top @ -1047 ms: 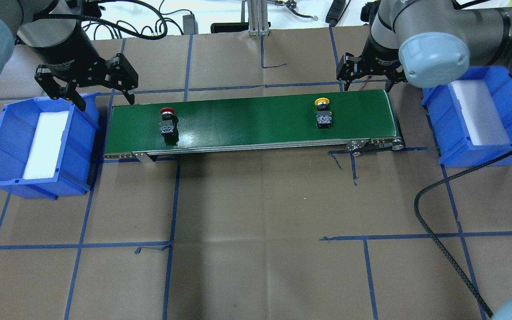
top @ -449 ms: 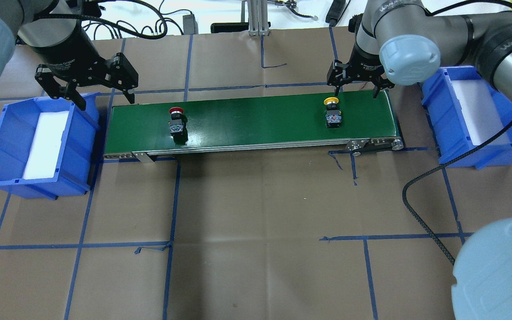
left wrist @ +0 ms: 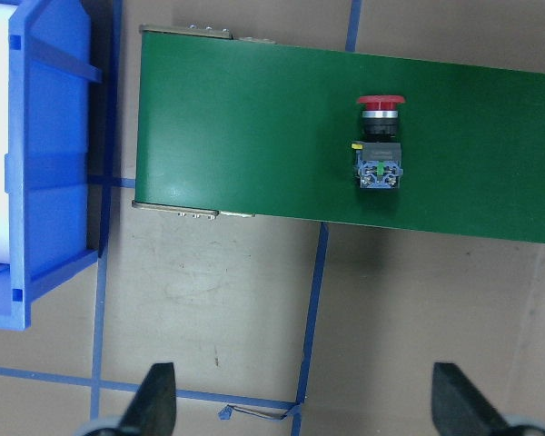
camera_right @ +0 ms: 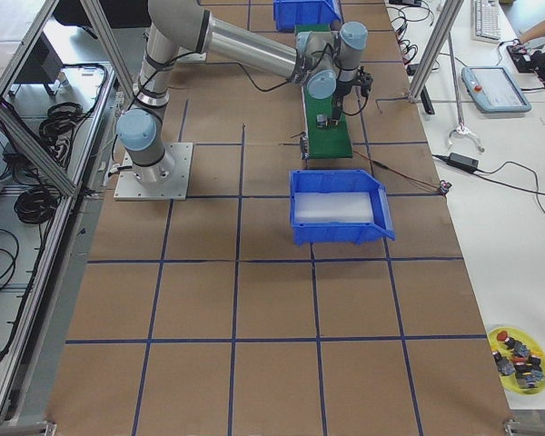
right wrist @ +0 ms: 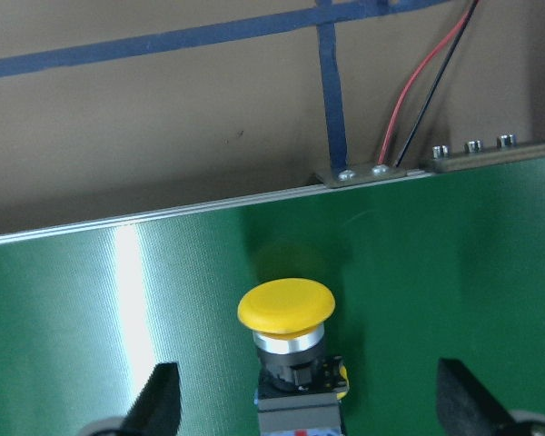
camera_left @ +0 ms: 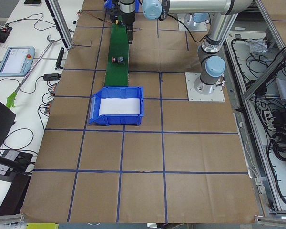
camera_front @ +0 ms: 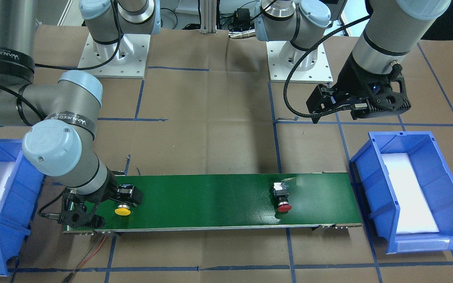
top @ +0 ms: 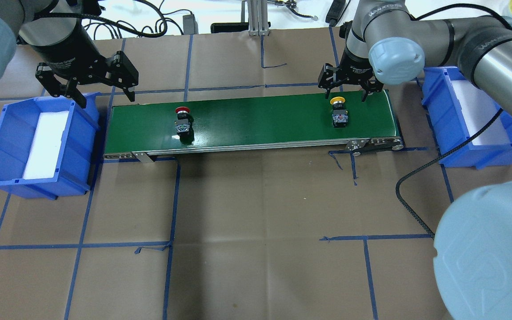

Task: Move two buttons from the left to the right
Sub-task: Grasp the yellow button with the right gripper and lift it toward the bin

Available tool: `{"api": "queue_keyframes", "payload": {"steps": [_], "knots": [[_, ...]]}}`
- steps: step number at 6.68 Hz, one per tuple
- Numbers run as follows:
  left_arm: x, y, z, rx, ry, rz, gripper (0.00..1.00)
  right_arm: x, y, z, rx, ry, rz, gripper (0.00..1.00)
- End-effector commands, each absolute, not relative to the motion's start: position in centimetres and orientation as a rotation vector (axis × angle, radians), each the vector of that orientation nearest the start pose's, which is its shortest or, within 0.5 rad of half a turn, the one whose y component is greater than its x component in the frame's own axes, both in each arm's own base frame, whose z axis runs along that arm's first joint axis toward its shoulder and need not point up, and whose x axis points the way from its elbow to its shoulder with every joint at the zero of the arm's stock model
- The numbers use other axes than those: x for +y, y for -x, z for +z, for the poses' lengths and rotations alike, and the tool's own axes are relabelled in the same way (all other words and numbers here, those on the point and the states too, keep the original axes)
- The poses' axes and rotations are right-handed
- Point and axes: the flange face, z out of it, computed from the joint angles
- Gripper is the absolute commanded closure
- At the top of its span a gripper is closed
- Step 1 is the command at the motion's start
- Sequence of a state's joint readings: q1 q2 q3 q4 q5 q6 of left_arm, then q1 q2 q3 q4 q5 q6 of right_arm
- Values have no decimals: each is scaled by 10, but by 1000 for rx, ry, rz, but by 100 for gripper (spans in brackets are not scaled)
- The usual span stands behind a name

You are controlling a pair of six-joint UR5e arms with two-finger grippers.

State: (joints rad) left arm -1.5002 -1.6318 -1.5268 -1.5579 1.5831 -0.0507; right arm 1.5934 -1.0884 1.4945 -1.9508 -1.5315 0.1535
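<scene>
The yellow-capped button has to go into the blue bin, so my right gripper needs to grab the button by its black switch body (right wrist: pixel 298 401) next.
The yellow-capped button (top: pixel 338 112) lies on its side near the right end of the green belt (top: pixel 256 118). My right gripper (top: pixel 345 92) hangs open just over its cap. In the right wrist view the yellow button (right wrist: pixel 285 309) sits between the spread fingertips (right wrist: pixel 160 400), untouched. In the front-facing view only its cap (camera_front: pixel 122 211) shows beside the right gripper (camera_front: pixel 104 207). The red-capped button (top: pixel 183 121) (camera_front: pixel 282 196) (left wrist: pixel 380 153) lies on the belt's left part. My left gripper (top: pixel 105 95) (camera_front: pixel 358 112) stands open and empty above the belt's left end.
A blue bin (top: pixel 7 133) with a white foam liner stands left of the belt, and a matching blue bin (top: pixel 442 111) stands at the right. Brown paper with blue tape lines covers the table. A black cable (top: pixel 416 209) loops near the right arm.
Both buttons have ridden to the right along the belt. My right arm has swung left and brought its open gripper over the yellow button. The left gripper has stayed put.
</scene>
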Motion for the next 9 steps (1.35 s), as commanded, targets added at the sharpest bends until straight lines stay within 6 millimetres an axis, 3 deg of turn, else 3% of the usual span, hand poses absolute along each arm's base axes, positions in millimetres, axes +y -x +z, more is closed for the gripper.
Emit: {"api": "queue_keyframes", "payload": {"steps": [1, 2, 3, 4, 6, 7, 8, 9], "knots": [[-526, 95, 479, 3124, 189, 7, 0, -647, -151, 260, 3104, -195, 121, 0], [-526, 95, 480, 3124, 189, 5, 0, -639, -151, 249, 3103, -201, 161, 4], [-526, 95, 480, 3124, 189, 3, 0, -634, -150, 240, 3103, -197, 195, 50], [-526, 95, 480, 3124, 189, 0, 0, -634, -148, 249, 3104, -189, 181, 90], [-526, 95, 480, 3124, 189, 0, 0, -635, -143, 270, 3116, -200, 130, 94], [-526, 95, 480, 3124, 189, 0, 0, -632, -141, 305, 3115, -205, 141, 94], [-526, 95, 480, 3124, 189, 0, 0, -632, -120, 345, 3122, -250, 181, 94], [-526, 95, 480, 3124, 189, 0, 0, -642, -74, 382, 3131, -233, 227, 93]]}}
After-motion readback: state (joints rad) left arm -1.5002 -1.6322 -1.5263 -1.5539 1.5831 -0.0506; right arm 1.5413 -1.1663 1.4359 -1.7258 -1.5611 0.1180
